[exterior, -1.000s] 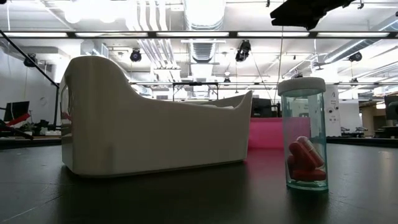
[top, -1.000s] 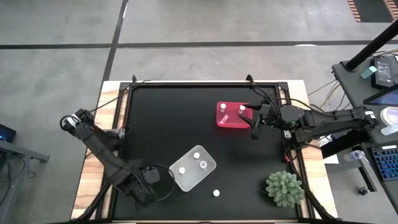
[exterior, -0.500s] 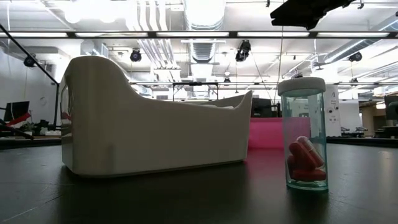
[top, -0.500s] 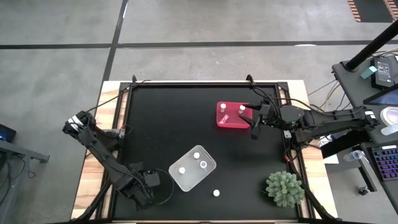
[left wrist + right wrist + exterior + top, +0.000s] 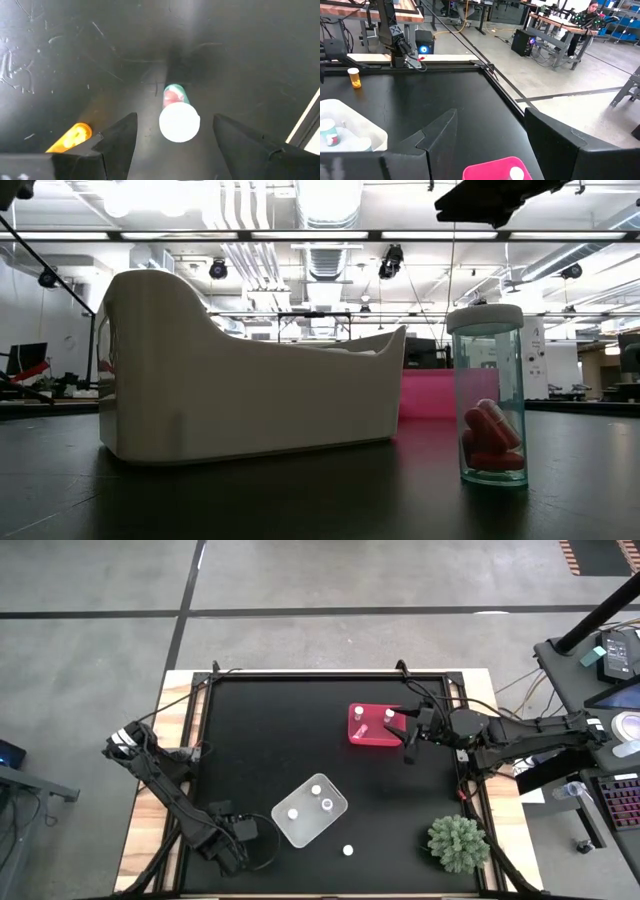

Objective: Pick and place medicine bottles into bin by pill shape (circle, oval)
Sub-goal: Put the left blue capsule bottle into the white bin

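Observation:
My left gripper needs to take the medicine bottle by its white cap (image 5: 179, 122) next, and then I will sort the bottle into the bin by pill shape.
My left gripper (image 5: 228, 838) hangs open, pointing down, over the table's near left corner. In the left wrist view a medicine bottle (image 5: 178, 120) with a white cap and red pills stands on the black table between its spread fingers (image 5: 122, 132), untouched. An orange bottle (image 5: 76, 136) stands beside it. The white bin (image 5: 310, 810) holds three bottles, the pink bin (image 5: 372, 726) three. One clear teal bottle (image 5: 487, 395) with red oval pills stands alone near the front edge. My right gripper (image 5: 408, 740) waits open, level, beside the pink bin.
A spiky green plant (image 5: 458, 843) stands at the near right corner. The wooden table frame (image 5: 150, 800) and cables run along the left edge, close to my left arm. Bare black table (image 5: 270, 740) lies between the two bins.
My left gripper has sunk toward the table at the near left corner, its fingers kept open. The bottles and bins have not moved.

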